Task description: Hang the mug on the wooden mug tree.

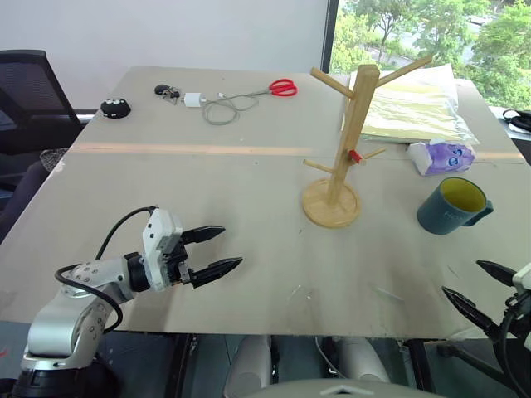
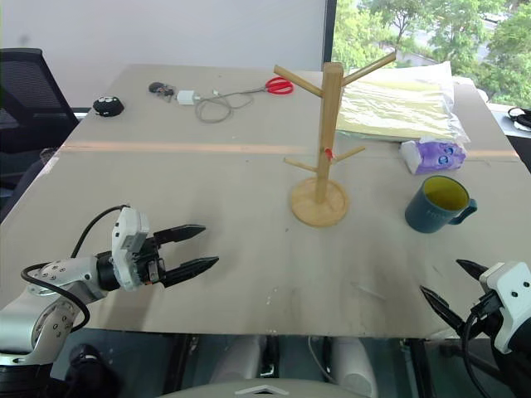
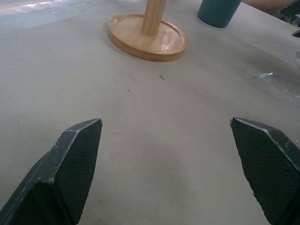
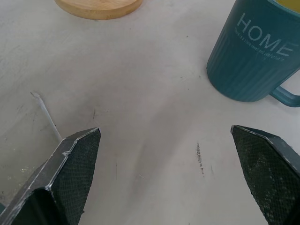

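I will next grab the mug by its slim handle (image 1: 482, 215) with my right gripper. The mug's round, ribbed body (image 1: 440, 214) is wider than the gap between my gripper's fingers.
The dark teal mug (image 1: 450, 206) with a yellow-green inside stands upright on the right side of the table, its handle turned to the right; pale lettering marks its ribbed side (image 4: 251, 58). The wooden mug tree (image 1: 342, 148) stands upright at the table's middle on its round base (image 3: 147, 36), with angled pegs and a small red mark. My right gripper (image 1: 483, 287) hovers open near the table's front right corner, a short way in front of the mug. Over the front left of the table, my left gripper (image 1: 219, 251) is open and empty, pointing toward the tree.
Red-handled scissors (image 1: 283, 87), a white charger with coiled cable (image 1: 209, 104), keys and a small black object (image 1: 115, 108) lie along the far edge. A tissue pack (image 1: 441, 157) and a yellow-green sheet (image 1: 411, 108) lie behind the mug. A black chair (image 1: 23, 99) stands at left.
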### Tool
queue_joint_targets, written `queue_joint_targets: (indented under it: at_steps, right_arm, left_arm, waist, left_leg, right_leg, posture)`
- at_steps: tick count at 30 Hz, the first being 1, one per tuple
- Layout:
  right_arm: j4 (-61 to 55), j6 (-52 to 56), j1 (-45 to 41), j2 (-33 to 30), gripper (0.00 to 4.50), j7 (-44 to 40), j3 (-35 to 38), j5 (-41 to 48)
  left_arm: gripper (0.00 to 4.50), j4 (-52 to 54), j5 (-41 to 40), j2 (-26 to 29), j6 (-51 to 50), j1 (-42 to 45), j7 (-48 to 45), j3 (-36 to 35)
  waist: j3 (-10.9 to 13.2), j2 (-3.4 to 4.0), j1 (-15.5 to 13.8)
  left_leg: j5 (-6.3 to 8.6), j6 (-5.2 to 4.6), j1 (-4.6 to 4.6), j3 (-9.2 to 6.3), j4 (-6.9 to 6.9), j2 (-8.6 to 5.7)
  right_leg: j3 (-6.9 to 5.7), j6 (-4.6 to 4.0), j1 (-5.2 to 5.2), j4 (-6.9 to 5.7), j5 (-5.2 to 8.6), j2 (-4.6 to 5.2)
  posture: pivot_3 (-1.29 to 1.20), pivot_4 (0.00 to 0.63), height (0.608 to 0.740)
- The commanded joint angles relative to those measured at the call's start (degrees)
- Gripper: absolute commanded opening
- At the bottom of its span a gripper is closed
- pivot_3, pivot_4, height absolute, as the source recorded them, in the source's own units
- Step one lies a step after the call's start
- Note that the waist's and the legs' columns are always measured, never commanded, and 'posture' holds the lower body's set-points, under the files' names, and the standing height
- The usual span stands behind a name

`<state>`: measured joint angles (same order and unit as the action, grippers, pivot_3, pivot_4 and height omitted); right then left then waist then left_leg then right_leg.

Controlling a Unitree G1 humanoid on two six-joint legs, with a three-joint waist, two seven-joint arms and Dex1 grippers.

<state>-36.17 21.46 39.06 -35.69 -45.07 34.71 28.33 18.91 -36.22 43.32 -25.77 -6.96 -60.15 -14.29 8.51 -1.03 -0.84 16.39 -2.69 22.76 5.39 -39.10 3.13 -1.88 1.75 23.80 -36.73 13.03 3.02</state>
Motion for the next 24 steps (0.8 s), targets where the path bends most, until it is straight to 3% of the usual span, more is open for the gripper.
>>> queue_joint_targets:
  at_steps: [1,4,8,13,16,17,24]
  right_arm:
    - [0.2,0.9,-4.5,1.0,4.5,5.4,-0.6,-1.8]
    - [3.3,7.1,-12.4,2.5,4.5,17.2,-2.1,-7.1]
    - [9.1,11.1,-20.7,3.5,4.5,22.1,-1.9,-7.3]
    - [15.6,10.9,-27.4,4.0,4.5,24.1,-3.3,-8.2]
    - [19.4,8.8,-29.3,4.4,3.92,23.3,-4.6,-8.7]
    - [20.4,8.1,-29.8,4.5,3.38,23.0,-5.1,-8.9]
    - [28.8,2.8,-34.5,4.1,3.38,23.0,-7.0,-10.9]
  left_arm:
    - [4.48,3.1,-4.5,0.4,-0.8,3.1,-1.6,-0.8]
    - [4.48,8.6,-11.0,1.8,-3.7,7.1,-6.0,1.1]
    - [4.48,12.3,-13.0,2.0,-5.4,10.3,-6.3,3.9]
    - [4.48,13.7,-14.5,0.4,-6.8,13.7,-3.1,5.9]
    - [4.5,14.0,-14.8,0.0,-7.2,14.2,-2.1,6.1]
    - [4.5,14.0,-14.8,0.0,-7.2,14.2,-2.0,6.1]
    - [4.5,15.1,-14.6,-0.2,-7.1,13.0,-0.4,5.5]
  waist:
    - [0.0,0.0,0.0]
    - [0.1,-0.26,0.1]
    - [-0.1,0.19,0.0]
    - [-0.1,0.22,0.1]
    - [-0.1,0.23,0.1]
    - [-0.1,0.23,0.1]
    - [-0.1,0.24,0.2]
  left_leg:
    - [0.0,0.0,0.0,0.0,0.0,0.0]
    - [-0.02,0.02,0.04,-0.04,-0.23,0.06]
    - [-0.04,-0.04,-0.09,0.17,-0.21,-0.08]
    - [-0.05,-0.04,-0.06,0.14,-0.05,-0.1]
    - [-0.05,-0.03,-0.06,0.14,-0.03,-0.11]
    - [-0.05,-0.03,-0.06,0.15,-0.02,-0.11]
    - [-0.05,-0.05,-0.08,0.21,-0.08,-0.1]
  right_leg:
    - [0.0,0.01,0.0,0.0,0.01,0.0]
    - [-0.08,0.18,0.06,-0.05,0.09,0.0]
    - [0.1,-0.03,-0.06,-0.06,-0.06,0.13]
    - [0.2,-0.04,-0.01,-0.07,-0.06,-0.19]
    - [0.21,0.03,0.0,-0.05,-0.08,-0.29]
    - [0.22,0.04,0.0,-0.04,-0.08,-0.29]
    - [0.41,0.03,-0.01,-0.05,-0.05,-0.26]
  posture:
    - [0.0,0.15,0.74]
    - [0.0,0.15,0.74]
    - [0.0,0.15,0.74]
    - [0.0,0.15,0.74]
    - [0.0,0.15,0.74]
    - [0.0,0.15,0.74]
    - [0.0,0.15,0.74]
